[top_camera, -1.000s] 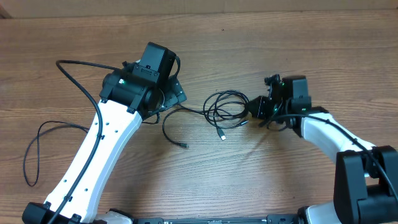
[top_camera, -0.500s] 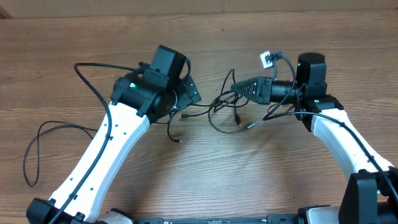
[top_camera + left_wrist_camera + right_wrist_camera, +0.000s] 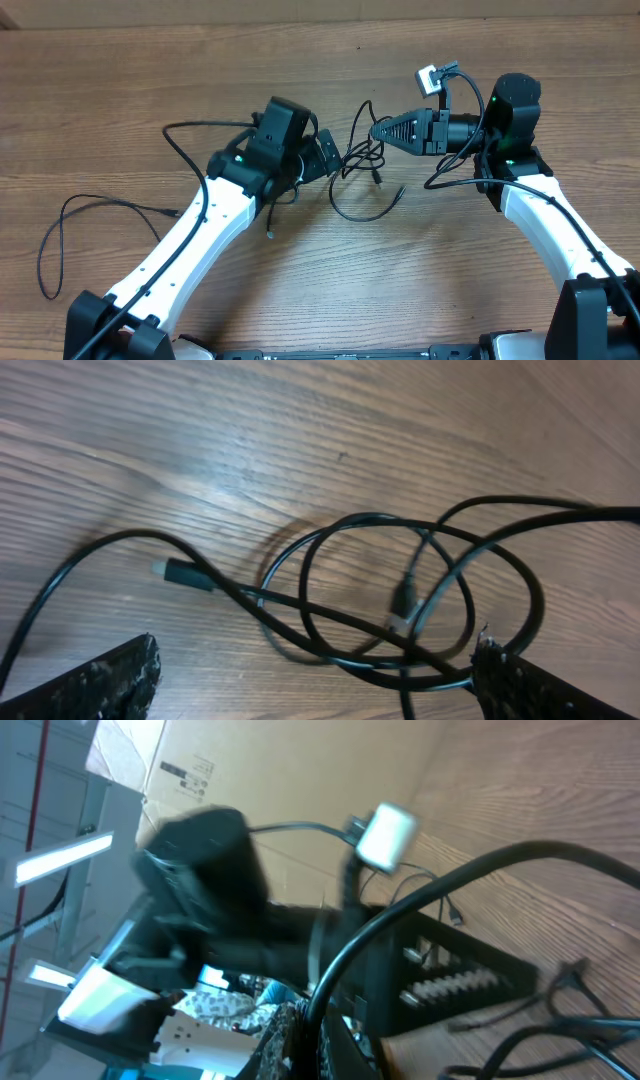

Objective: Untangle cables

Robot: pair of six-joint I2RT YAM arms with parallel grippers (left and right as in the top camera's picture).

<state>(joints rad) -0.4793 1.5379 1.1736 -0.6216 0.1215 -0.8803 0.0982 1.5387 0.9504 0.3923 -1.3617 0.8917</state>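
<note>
The piece of cable arcs from my gripper's fingers above the tabletop into the tangle, so I should raise the piece of cable about 3 cm before my right gripper lets it go.
A tangle of thin black cables (image 3: 358, 162) lies on the wooden table between my two grippers, one loop (image 3: 360, 212) trailing toward the near side. My right gripper (image 3: 376, 130) points left above it, shut on one cable strand (image 3: 420, 905) that arcs away from its fingers (image 3: 322, 1038). My left gripper (image 3: 327, 160) stands open just left of the tangle. In the left wrist view the looped cables (image 3: 400, 590) and a plug (image 3: 185, 575) lie ahead of my open gripper (image 3: 315, 660), and one strand touches the right fingertip (image 3: 520, 680).
Another thin black cord (image 3: 60, 235) lies in a loop at the table's far left. A loose plug end (image 3: 272, 234) rests beside the left arm. A thicker wire (image 3: 200, 128) is fixed to the left arm. A small white wrist camera (image 3: 428, 78) sticks up above the right gripper.
The right gripper has risen and swung to point left, dragging the tangle with it. The left arm has moved right, up to the tangle, its jaws staying open.
</note>
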